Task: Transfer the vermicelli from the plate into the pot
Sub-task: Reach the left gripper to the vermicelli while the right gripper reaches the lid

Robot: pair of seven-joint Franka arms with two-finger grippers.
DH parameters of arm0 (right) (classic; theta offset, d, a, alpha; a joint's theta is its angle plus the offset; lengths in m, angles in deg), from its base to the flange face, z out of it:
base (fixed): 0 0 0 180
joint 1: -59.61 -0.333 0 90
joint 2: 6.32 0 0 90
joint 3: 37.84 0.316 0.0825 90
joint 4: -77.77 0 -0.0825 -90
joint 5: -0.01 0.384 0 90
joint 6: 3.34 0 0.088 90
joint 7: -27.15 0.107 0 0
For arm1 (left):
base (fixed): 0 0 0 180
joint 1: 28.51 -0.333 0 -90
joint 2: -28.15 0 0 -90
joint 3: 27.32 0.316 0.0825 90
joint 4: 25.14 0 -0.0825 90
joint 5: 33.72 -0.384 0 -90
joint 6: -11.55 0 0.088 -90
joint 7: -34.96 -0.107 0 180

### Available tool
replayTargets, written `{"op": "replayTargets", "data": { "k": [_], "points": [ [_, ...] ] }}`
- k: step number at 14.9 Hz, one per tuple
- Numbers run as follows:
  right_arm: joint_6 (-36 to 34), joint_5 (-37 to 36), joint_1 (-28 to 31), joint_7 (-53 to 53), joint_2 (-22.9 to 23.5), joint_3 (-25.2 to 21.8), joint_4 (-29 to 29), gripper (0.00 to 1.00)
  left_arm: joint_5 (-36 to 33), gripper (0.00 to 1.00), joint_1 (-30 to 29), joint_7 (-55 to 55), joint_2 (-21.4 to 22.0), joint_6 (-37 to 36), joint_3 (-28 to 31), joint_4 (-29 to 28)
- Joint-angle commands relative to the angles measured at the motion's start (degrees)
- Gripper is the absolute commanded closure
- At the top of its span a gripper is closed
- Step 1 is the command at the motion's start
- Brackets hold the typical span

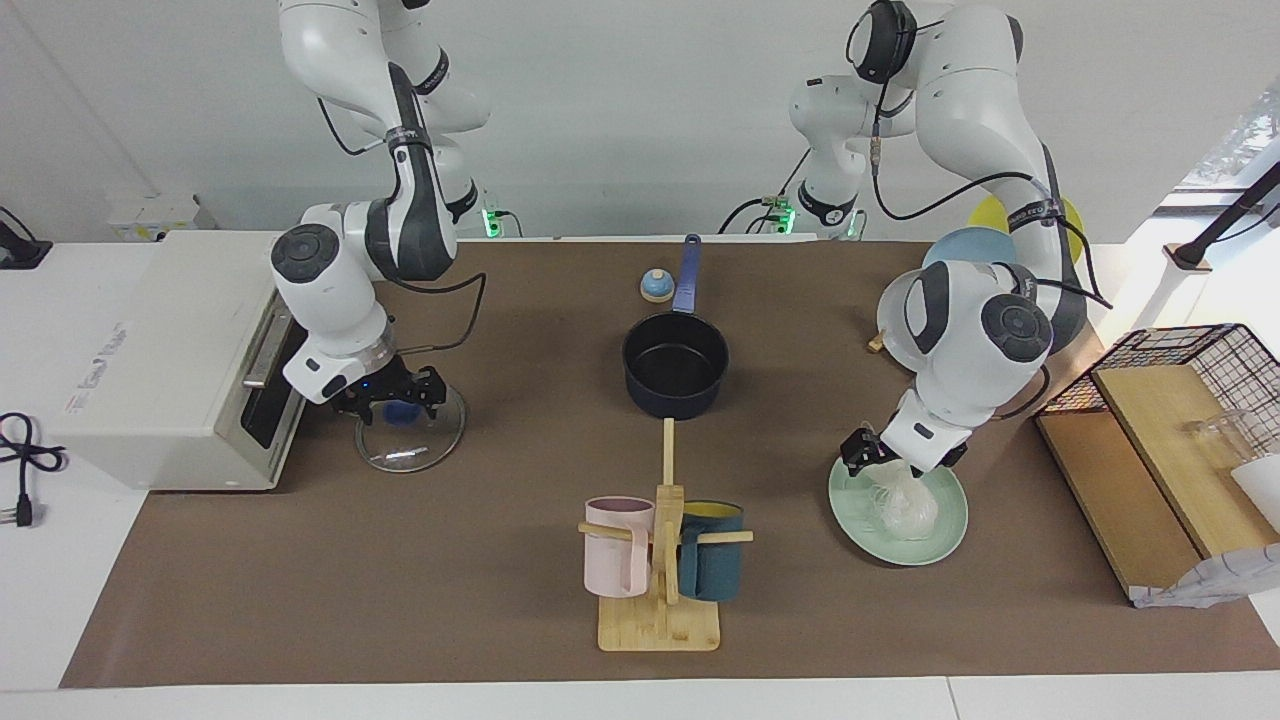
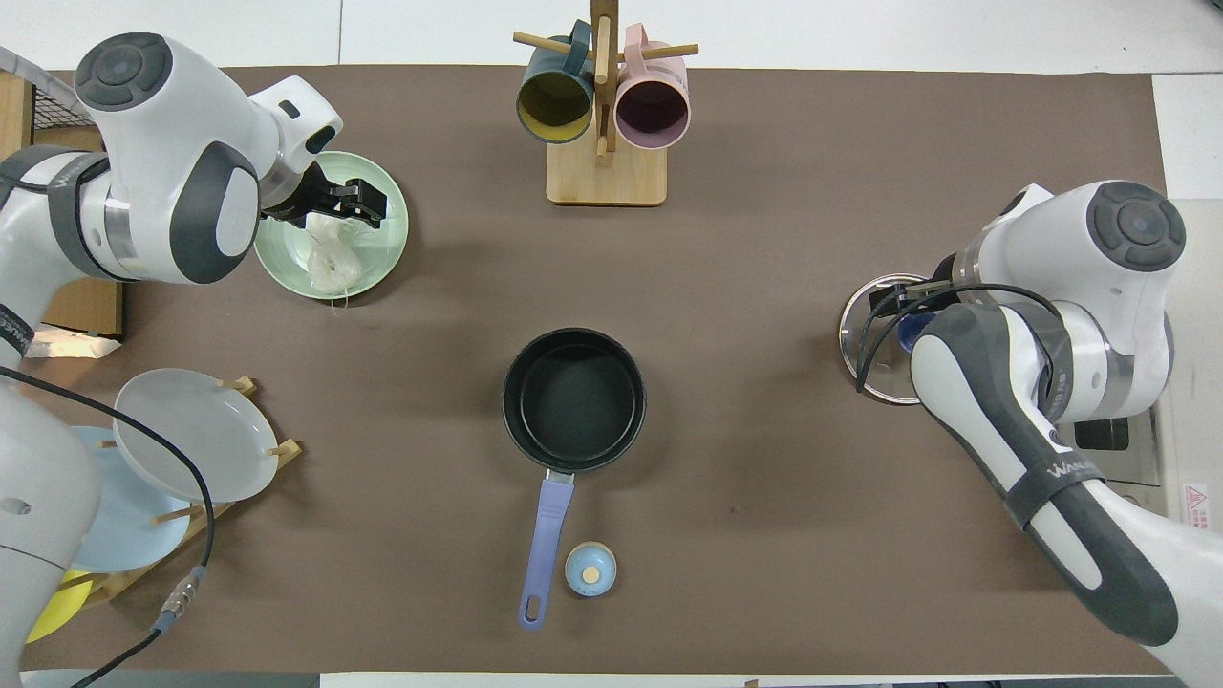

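Note:
My right gripper should next grab the lid by its narrow blue knob, as the glass disc is wider than my fingers can span.
The vermicelli (image 1: 908, 508) (image 2: 330, 263), a white glassy clump, lies on the pale mint-green plate (image 1: 850, 505) (image 2: 390, 239) toward the left arm's end of the table. My left gripper (image 1: 898, 468) (image 2: 363, 203) is low over the plate and open, its fingers on either side of the top of the clump. The dark navy pot (image 1: 675, 400) (image 2: 573, 397) stands at mid-table with nothing in it, its blue handle pointing toward the robots. My right gripper (image 1: 395, 403) hangs open just over the blue knob of a glass lid (image 1: 410, 450).
A toaster oven (image 1: 150, 350) stands beside the lid. A wooden mug rack (image 1: 660, 560) holds a pink and a teal mug. Grey, blue and yellow plates sit in a rack (image 2: 191, 435). A small blue bell (image 1: 655, 287) lies beside the pot handle. Wire basket (image 1: 1190, 370) with boards.

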Motion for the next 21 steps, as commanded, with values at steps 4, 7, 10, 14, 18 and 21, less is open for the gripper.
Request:
{"op": "replayTargets", "data": {
  "k": [4, 7, 10, 14, 18, 21],
  "points": [
    [2.3, 0.3, 1.1, -2.8, -1.1, 0.4, -3.7, 0.0, -1.4, 0.0, 0.3, 2.8, -0.6, 1.6, 0.7, 1.4],
    [2.2, 0.3, 1.2, -5.2, -1.3, 0.4, -4.5, 0.0, -1.4, 0.0, 0.2, 2.9, -0.8, 3.1, 0.7, 1.2],
    [2.2, 0.3, 1.6, -7.0, -1.4, 0.4, -4.8, 0.0, -1.7, 0.0, 0.2, 2.9, -2.2, 4.3, 0.8, 1.4],
    [1.9, 0.3, 1.7, -8.3, -1.5, 0.4, -4.8, 0.05, -4.0, 0.0, 0.1, 2.8, -3.5, 7.3, 1.6, 1.2],
    [1.6, 0.3, 1.6, -8.3, -1.5, 0.4, -4.8, 0.16, -5.2, 0.0, 0.1, 2.8, -3.5, 7.3, 2.1, 1.1],
    [1.4, 0.2, 1.6, -8.4, -1.5, 0.4, -4.8, 0.27, -6.7, 0.0, 0.1, 2.9, -3.5, 6.8, 2.8, 1.1]
  ]
}}
